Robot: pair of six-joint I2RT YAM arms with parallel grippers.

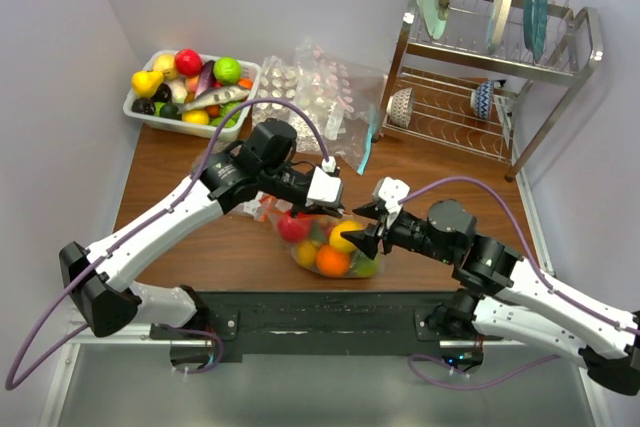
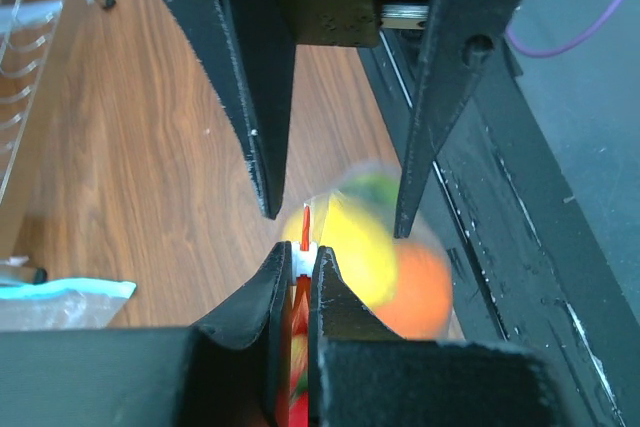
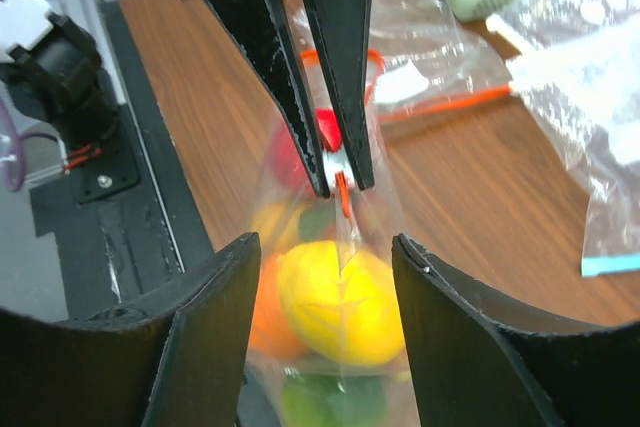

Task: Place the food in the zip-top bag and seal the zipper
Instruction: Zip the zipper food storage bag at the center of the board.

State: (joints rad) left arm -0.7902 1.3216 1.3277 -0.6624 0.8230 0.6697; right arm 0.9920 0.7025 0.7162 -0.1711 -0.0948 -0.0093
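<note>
My right gripper grabs the zip-top bag's upper edge at the zipper end (image 1: pixel 345 214) (image 3: pixel 345 201) beside the white slider next, so my left gripper gets to seal the bag.
The zip-top bag (image 1: pixel 345 250) hangs just above the table's near edge. Inside it is food: a red apple (image 1: pixel 293 227), a lemon (image 1: pixel 343 237), an orange (image 1: pixel 332 261) and a lime (image 1: pixel 366 267). My left gripper (image 2: pixel 303 252) is shut on the zipper (image 2: pixel 305 230) at its white slider, holding the bag from above. My right gripper (image 3: pixel 325 247) is open. Its two fingers stand either side of the bag's upper part, with the lemon (image 3: pixel 340 302) below them, and do not press on it. In the top view the right gripper (image 1: pixel 363 227) is at the bag's right side.
A white basket (image 1: pixel 150 119) of more toy fruit stands at the back left. Beside it lies a pile of clear bags (image 1: pixel 320 87), one with a teal strip (image 1: pixel 365 152). A dish rack (image 1: pixel 490 87) fills the back right. Another flat bag (image 3: pixel 430 77) lies behind the held one.
</note>
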